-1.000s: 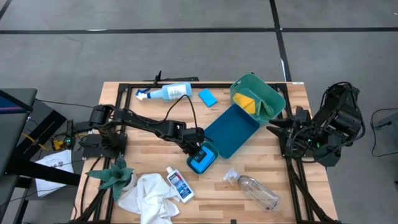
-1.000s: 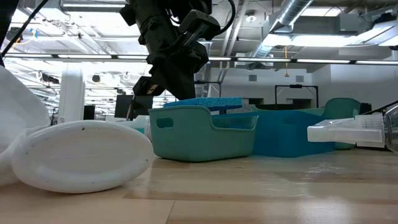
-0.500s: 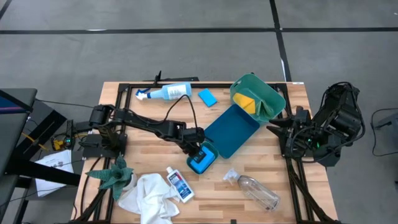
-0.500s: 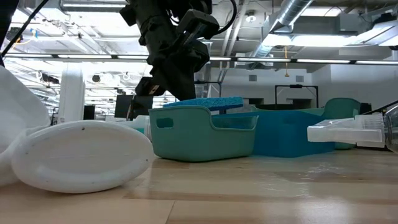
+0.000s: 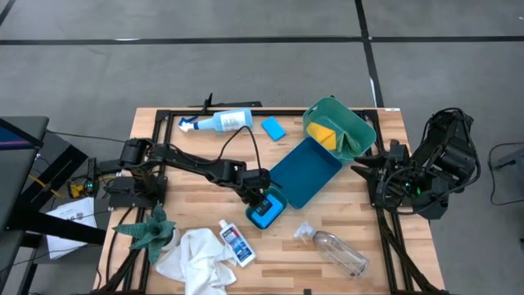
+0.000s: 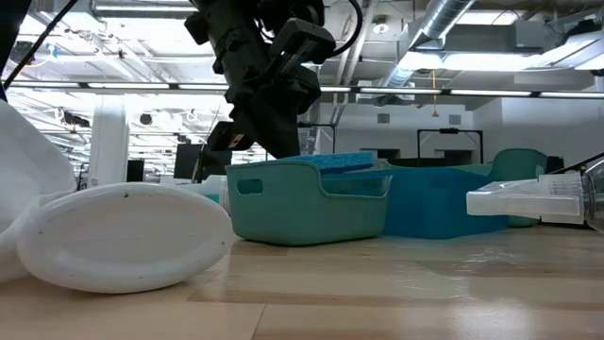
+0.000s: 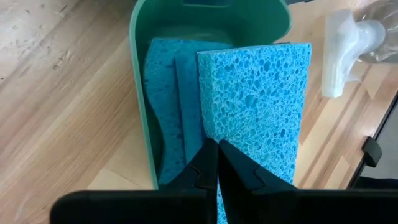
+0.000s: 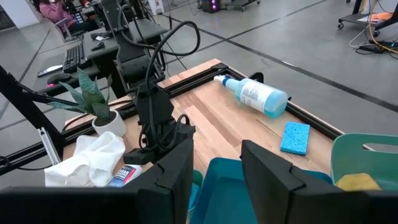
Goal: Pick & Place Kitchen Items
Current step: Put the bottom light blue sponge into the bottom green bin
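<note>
I should open my left gripper now, because the near edge of the blue sponge is inside the small teal bin's rim in the high view.
My left gripper (image 5: 260, 202) is shut on a blue sponge (image 7: 261, 106) over a small teal bin (image 7: 142, 93) near the table's middle. Another blue sponge (image 7: 163, 87) lies inside that bin. In the low view the held sponge (image 6: 338, 162) shows just above the bin's rim (image 6: 302, 170). My right gripper (image 8: 227, 174) is open and empty at the table's right edge, beside the large blue bin (image 5: 304, 170). My left gripper pinches the sponge between its two fingers at one near corner (image 7: 208, 134) of its broad face. The fingers come from above, slanting down into the bin. The sponge lies roughly level at the bin's rim, over the sponge inside.
A spray bottle (image 5: 217, 122) and a loose blue sponge (image 5: 273, 128) lie at the far side. A tipped green bin (image 5: 348, 123) holds a yellow pad (image 5: 323, 133). A clear bottle (image 5: 336, 250), a small white bottle (image 5: 237, 243), a white cloth (image 5: 195, 258) and a plant (image 5: 147, 231) are near the front.
My left gripper has gone down a little with the blue sponge, which now sits lower, at the teal bin's rim.
</note>
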